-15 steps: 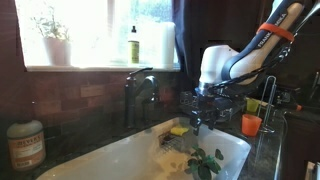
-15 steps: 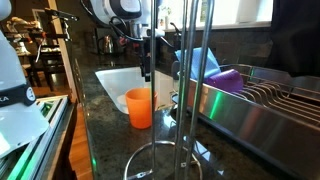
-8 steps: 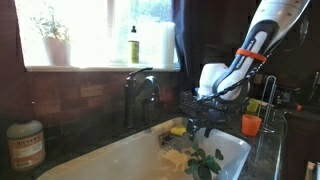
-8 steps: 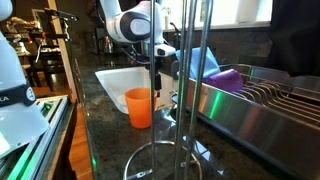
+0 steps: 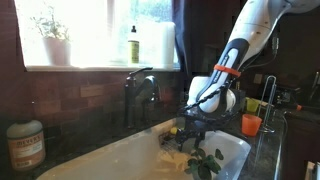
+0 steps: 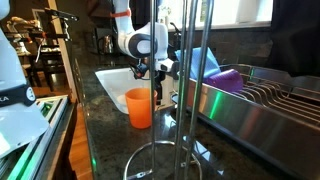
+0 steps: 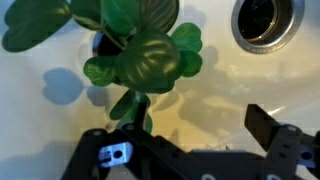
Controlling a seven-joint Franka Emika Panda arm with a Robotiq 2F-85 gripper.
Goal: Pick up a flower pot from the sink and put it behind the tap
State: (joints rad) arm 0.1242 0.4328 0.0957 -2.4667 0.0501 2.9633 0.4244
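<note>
It isn't time to close yet: my fingers don't reach the plant's pot. My gripper needs to move about 8 cm down and about 4 cm back toward my base first, then close on the pot.
The flower pot (image 7: 104, 43) is a small dark pot under broad green leaves (image 7: 145, 58), standing on the white sink floor (image 7: 215, 90). In an exterior view its leaves (image 5: 206, 160) show at the near end of the sink (image 5: 130, 160). My gripper (image 7: 190, 135) is open and empty, still well above the basin floor, with the plant's pot lower down and a little nearer my base than the gap between its fingers (image 7: 266, 126). It also shows in both exterior views (image 5: 190, 134) (image 6: 152, 76). The dark tap (image 5: 137, 95) stands at the sink's back edge.
The drain (image 7: 265, 20) lies to the right of the plant. An orange cup (image 5: 250, 124) (image 6: 139, 107) stands on the dark counter. A dish rack (image 6: 265, 100) and a metal towel stand (image 6: 185, 90) are beside the sink. The windowsill holds a pale potted plant (image 5: 52, 42) and a bottle (image 5: 133, 46).
The arm has come down toward the sink, bringing the open gripper close to the plant's leaves but still well above the basin floor.
</note>
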